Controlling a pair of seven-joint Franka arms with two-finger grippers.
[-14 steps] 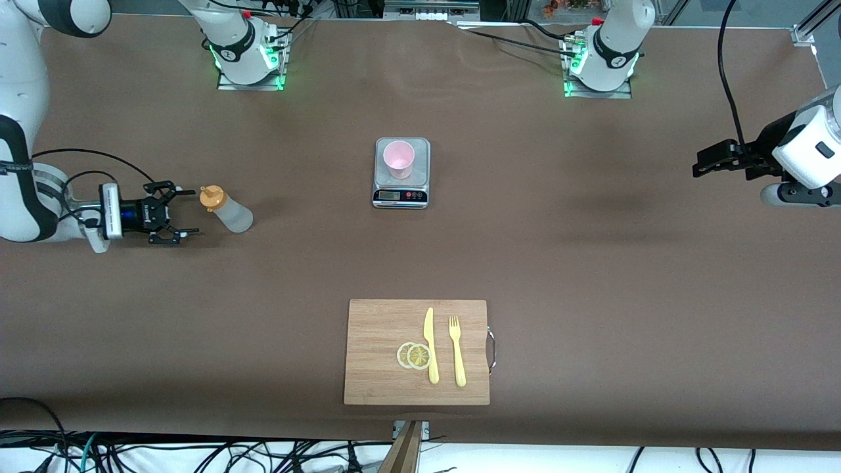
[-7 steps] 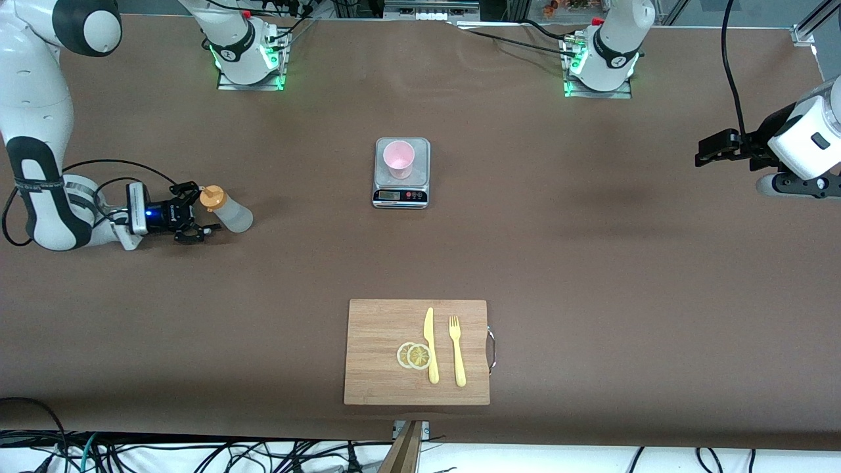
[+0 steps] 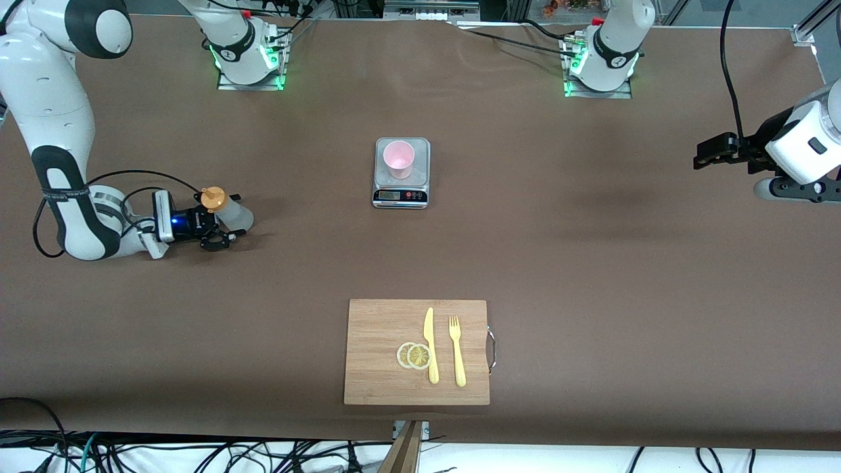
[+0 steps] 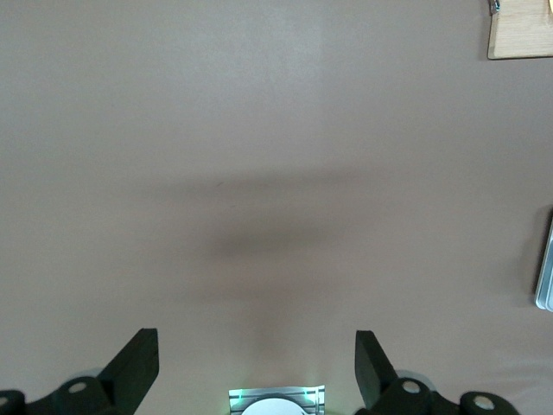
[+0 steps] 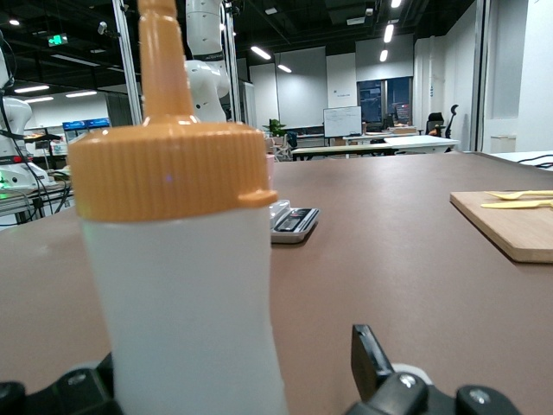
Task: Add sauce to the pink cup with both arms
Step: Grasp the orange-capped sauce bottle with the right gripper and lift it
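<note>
I should next grab the sauce bottle by its whitish body (image 3: 234,215) with my right gripper, to add sauce to the pink cup (image 3: 399,157).
The sauce bottle (image 3: 230,210), whitish with an orange cap, stands upright on the table toward the right arm's end. My right gripper (image 3: 228,217) is low at the table and open, with one finger on each side of the bottle's body. In the right wrist view the bottle (image 5: 186,285) fills the space between the open fingers of my right gripper (image 5: 233,367). The pink cup (image 3: 399,157) stands on a small kitchen scale (image 3: 401,192) at the table's middle. My left gripper (image 3: 702,157) is open and empty, held above the table at the left arm's end; in its wrist view (image 4: 257,346) mostly bare table shows.
A wooden cutting board (image 3: 374,355) lies nearer the front camera than the scale, with a yellow knife (image 3: 430,345), a yellow fork (image 3: 456,351) and two lemon slices (image 3: 414,355) on it. The scale (image 5: 294,222) and board (image 5: 510,226) also show in the right wrist view.
My right gripper has moved along the table toward the bottle and now has its open fingers around it. The left arm has shifted only slightly.
</note>
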